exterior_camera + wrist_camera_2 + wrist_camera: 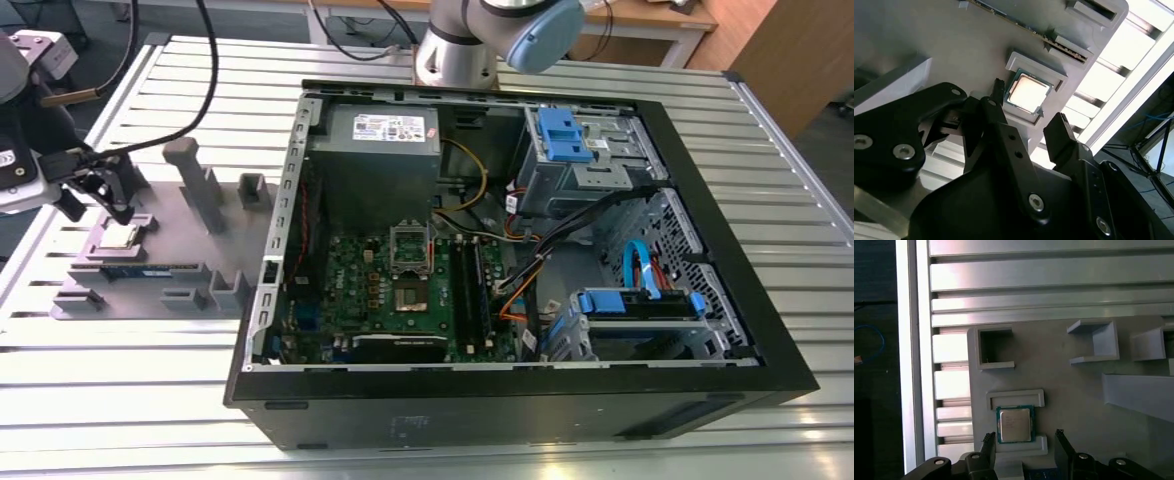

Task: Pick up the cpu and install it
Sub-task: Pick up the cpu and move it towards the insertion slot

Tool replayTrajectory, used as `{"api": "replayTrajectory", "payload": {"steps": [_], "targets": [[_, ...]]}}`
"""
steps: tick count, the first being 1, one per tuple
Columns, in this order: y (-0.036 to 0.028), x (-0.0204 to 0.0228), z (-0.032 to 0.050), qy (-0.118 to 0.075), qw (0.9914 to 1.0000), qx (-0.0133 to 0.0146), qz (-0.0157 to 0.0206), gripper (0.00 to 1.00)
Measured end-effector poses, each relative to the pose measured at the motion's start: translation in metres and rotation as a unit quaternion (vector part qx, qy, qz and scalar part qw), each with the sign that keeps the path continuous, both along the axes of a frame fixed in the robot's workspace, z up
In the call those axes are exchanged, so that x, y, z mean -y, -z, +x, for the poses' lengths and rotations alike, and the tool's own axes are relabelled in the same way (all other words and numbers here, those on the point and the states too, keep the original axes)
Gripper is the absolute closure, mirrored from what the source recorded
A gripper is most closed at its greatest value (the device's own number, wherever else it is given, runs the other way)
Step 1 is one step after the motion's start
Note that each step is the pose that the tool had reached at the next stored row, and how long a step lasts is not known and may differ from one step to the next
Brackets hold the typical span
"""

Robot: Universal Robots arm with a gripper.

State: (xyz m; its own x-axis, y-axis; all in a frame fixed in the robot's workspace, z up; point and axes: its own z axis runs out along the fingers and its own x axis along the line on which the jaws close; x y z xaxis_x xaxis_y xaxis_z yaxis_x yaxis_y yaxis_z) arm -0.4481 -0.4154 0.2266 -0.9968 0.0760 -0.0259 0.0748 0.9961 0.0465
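Observation:
I next need to grab the cpu by its two open side edges with my gripper, because raised ledges of the holder (1016, 399) hug two sides of the cpu (1015, 424). Then I can install it.
The cpu (123, 236), a small square chip with a silvery top, lies in its recess on the grey holder plate (200, 255) at the exterior view's left. My gripper (96, 206) hangs just above it, open, with nothing between its fingers. In both wrist views the cpu (1027, 93) (1015, 424) sits a little beyond the gap between the two black fingertips (996, 105) (1061, 440), apart from them. The green board (400, 295) lies inside the open computer case, its metal-framed socket (411, 243) near the middle.
A dark memory stick (140, 270) lies on the holder plate beside the cpu, and grey posts (200, 185) rise from it. The black case wall (274, 260) stands between plate and board. Inside are a grey power-supply box (380, 130), cables and blue drive brackets (567, 135).

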Motion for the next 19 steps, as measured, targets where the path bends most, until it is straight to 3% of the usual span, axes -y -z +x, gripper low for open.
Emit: {"api": "replayTrajectory", "payload": {"steps": [14, 19], "targets": [[0.0254, -0.0001, -0.0004, 0.000, 0.99999, -0.0033, 0.0000, 0.41], [0.0304, -0.0005, -0.0004, -0.005, 0.99998, -0.0037, 0.0022, 0.41]]}}
